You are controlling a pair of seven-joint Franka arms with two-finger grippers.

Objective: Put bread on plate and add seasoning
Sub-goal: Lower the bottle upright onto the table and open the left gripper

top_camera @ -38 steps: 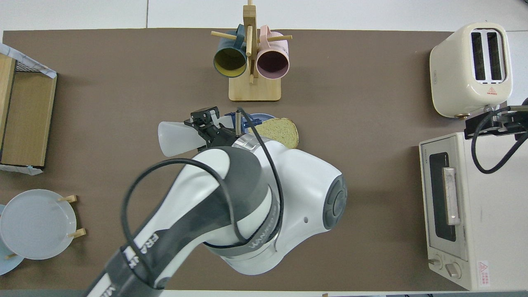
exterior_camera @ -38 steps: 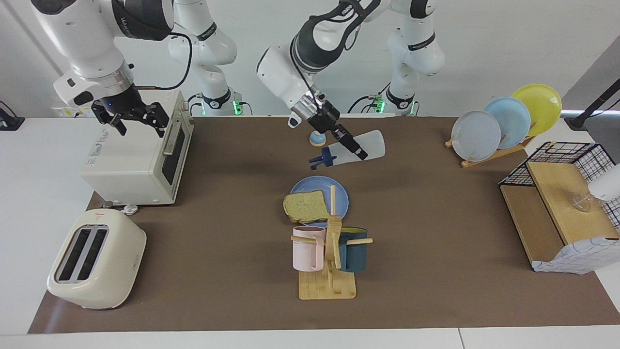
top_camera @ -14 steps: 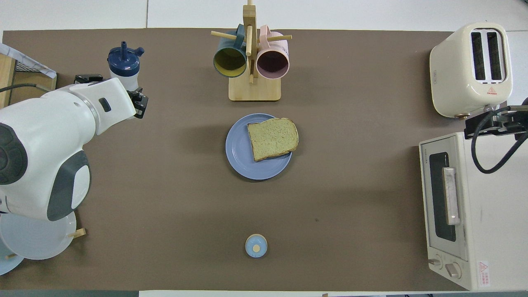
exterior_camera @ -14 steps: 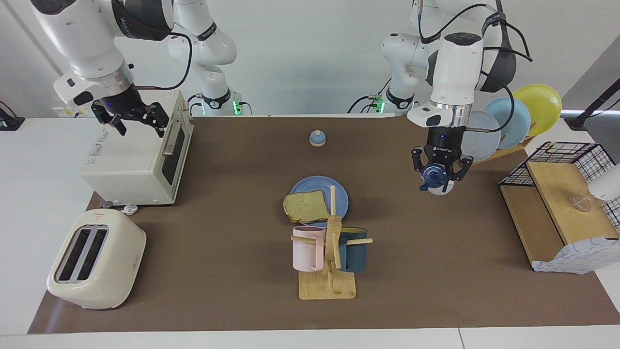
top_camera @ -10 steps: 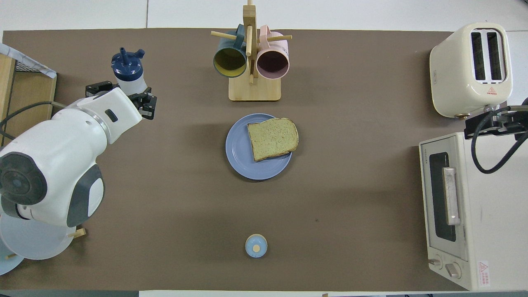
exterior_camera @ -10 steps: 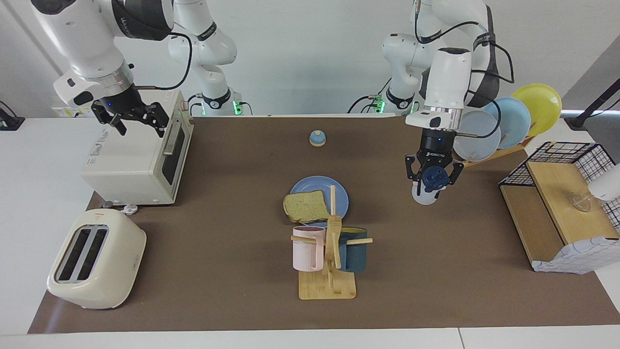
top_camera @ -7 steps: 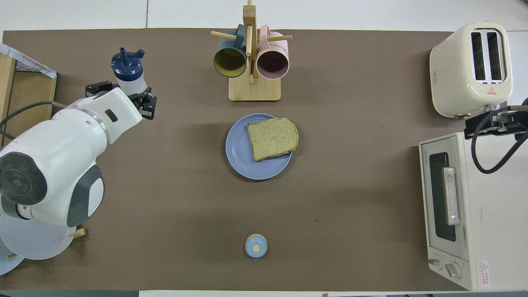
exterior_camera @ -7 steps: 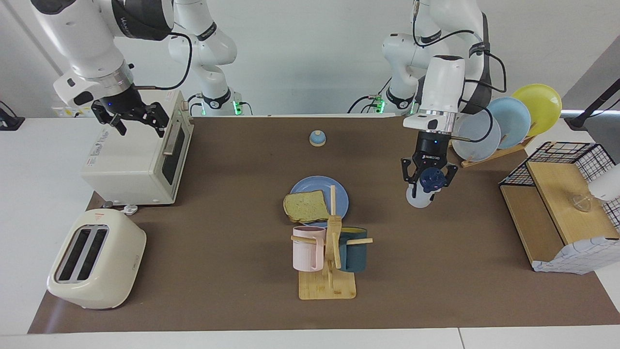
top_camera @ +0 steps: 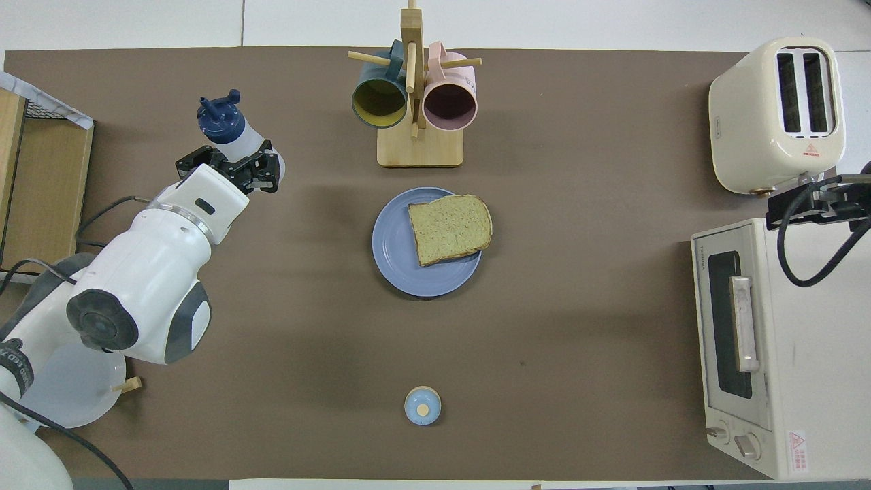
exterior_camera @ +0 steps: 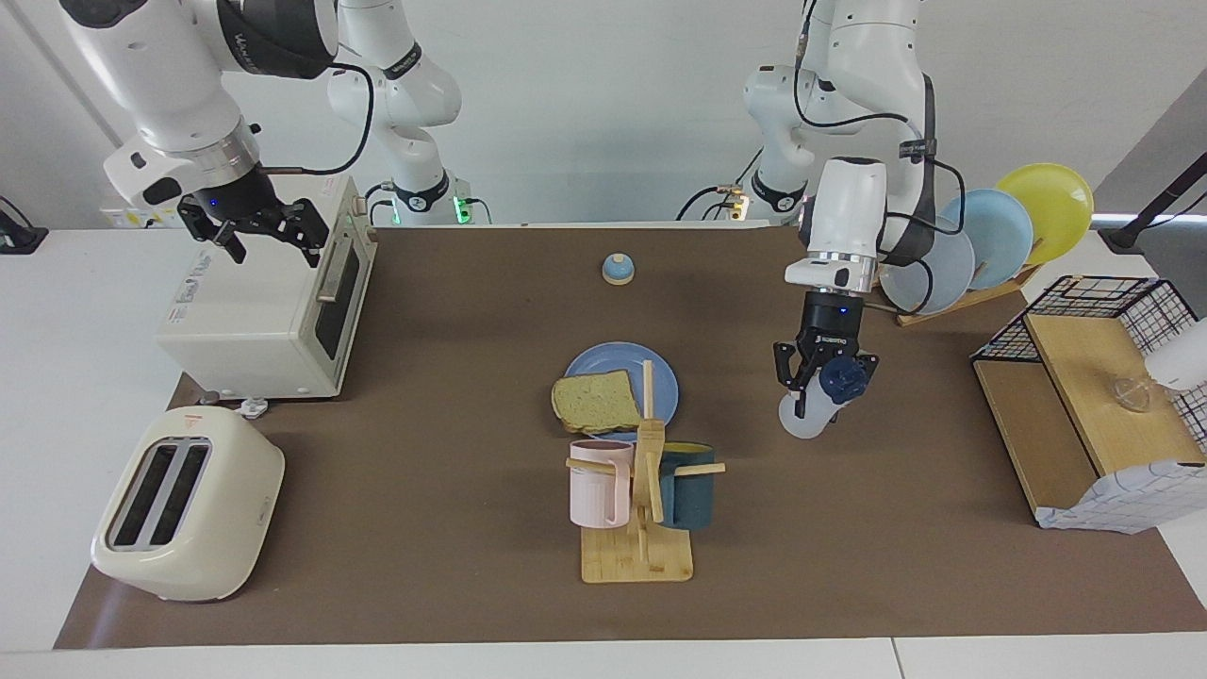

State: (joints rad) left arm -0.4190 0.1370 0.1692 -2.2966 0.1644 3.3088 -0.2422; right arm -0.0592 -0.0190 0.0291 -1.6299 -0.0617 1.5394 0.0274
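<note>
My left gripper must keep holding the seasoning: the seasoning bottle's base (top_camera: 281, 167) hangs tilted above the brown mat in the overhead view. I should lower the bottle about 11 cm first, then let go of it.
The bread (exterior_camera: 594, 401) (top_camera: 449, 228) lies on the blue plate (exterior_camera: 666, 375) (top_camera: 395, 253) at the middle of the mat, overhanging the rim toward the right arm's end. My left gripper (exterior_camera: 822, 389) (top_camera: 231, 165) is shut on the seasoning (exterior_camera: 801, 420) (top_camera: 221, 117), a whitish bottle with a navy cap. It holds the bottle tilted and low over the mat, beside the plate toward the left arm's end. Whether the bottle's base touches the mat does not show. My right gripper (exterior_camera: 255, 231) (top_camera: 816, 201) waits open above the toaster oven.
A wooden mug rack (exterior_camera: 641, 552) (top_camera: 418, 146) with a pink and a dark mug stands just farther from the robots than the plate. A small blue bell (exterior_camera: 617, 270) (top_camera: 422, 405), the toaster oven (exterior_camera: 273, 311), a toaster (exterior_camera: 189, 505), a plate rack (exterior_camera: 981, 245) and a wire basket (exterior_camera: 1094, 377) ring the mat.
My left arm carried the seasoning from above the plate toward the left arm's end of the mat, then lowered it with the grip unchanged. The right arm has not moved.
</note>
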